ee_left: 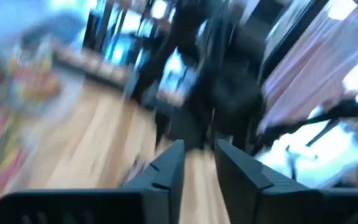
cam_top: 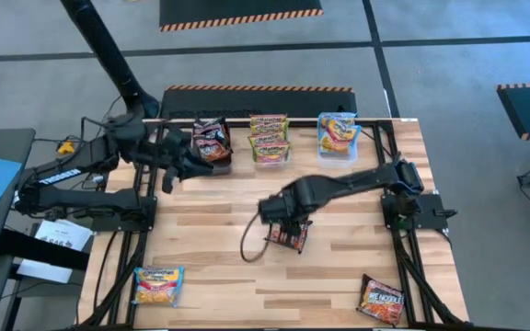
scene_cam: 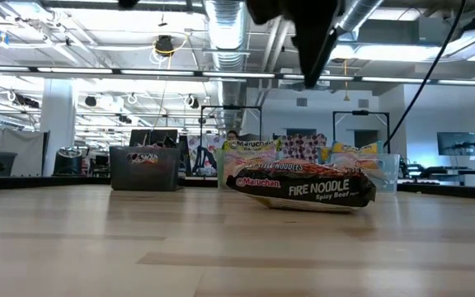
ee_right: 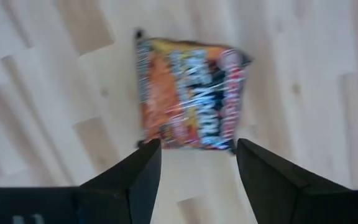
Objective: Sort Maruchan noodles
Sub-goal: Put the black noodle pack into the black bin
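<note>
My right gripper will next grab the Fire Noodle packet (cam_top: 289, 239) by the middle of its body, to sort it into the black tub (cam_top: 213, 160).
A dark Maruchan Fire Noodle packet (cam_top: 289, 239) (scene_cam: 303, 186) (ee_right: 188, 93) lies flat on the middle of the table. My right gripper (cam_top: 283, 223) (ee_right: 197, 163) hangs above it, pointing down, open, with the packet just ahead of its fingers and apart from them. My left gripper (cam_top: 169, 171) (ee_left: 199, 163) hovers at the table's far left, beside the tub of dark packets (cam_top: 212, 141); its fingers stand a narrow gap apart and hold nothing. Two more loose packets lie flat near the near edge: a yellow one (cam_top: 158, 285) and a dark one (cam_top: 382, 299).
Three tubs stand along the far edge: dark packets on the left, orange-yellow-green packets (cam_top: 270, 138) in the middle, light-blue packets (cam_top: 339, 133) on the right. A black cable (cam_top: 247, 241) loops down beside the right gripper. Bare wood lies between the tubs and the near packets.
</note>
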`<action>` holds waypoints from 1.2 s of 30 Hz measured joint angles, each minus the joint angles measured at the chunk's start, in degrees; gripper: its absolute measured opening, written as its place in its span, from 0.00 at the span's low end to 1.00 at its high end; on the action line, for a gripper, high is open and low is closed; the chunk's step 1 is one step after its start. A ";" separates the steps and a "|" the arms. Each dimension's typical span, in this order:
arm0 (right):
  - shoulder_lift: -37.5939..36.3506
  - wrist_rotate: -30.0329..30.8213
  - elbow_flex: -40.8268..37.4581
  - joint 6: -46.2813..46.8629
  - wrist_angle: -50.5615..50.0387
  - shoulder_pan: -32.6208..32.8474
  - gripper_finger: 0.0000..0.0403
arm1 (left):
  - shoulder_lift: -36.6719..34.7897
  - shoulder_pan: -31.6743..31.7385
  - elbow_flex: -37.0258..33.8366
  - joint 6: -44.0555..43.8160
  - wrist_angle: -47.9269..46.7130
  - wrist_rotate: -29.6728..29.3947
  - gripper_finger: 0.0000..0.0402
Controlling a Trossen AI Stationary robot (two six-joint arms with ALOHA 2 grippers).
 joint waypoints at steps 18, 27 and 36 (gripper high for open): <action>0.33 0.32 -0.74 5.45 12.04 5.26 0.58 | 0.01 -7.24 0.00 -14.22 12.12 1.26 0.31; 0.36 -0.93 -12.21 9.78 15.21 1.33 0.58 | -0.04 -9.72 0.00 -14.06 8.82 1.18 0.31; 0.33 -5.38 -19.13 11.10 23.00 -0.49 0.58 | -0.04 -10.53 0.00 -14.04 4.37 0.43 0.31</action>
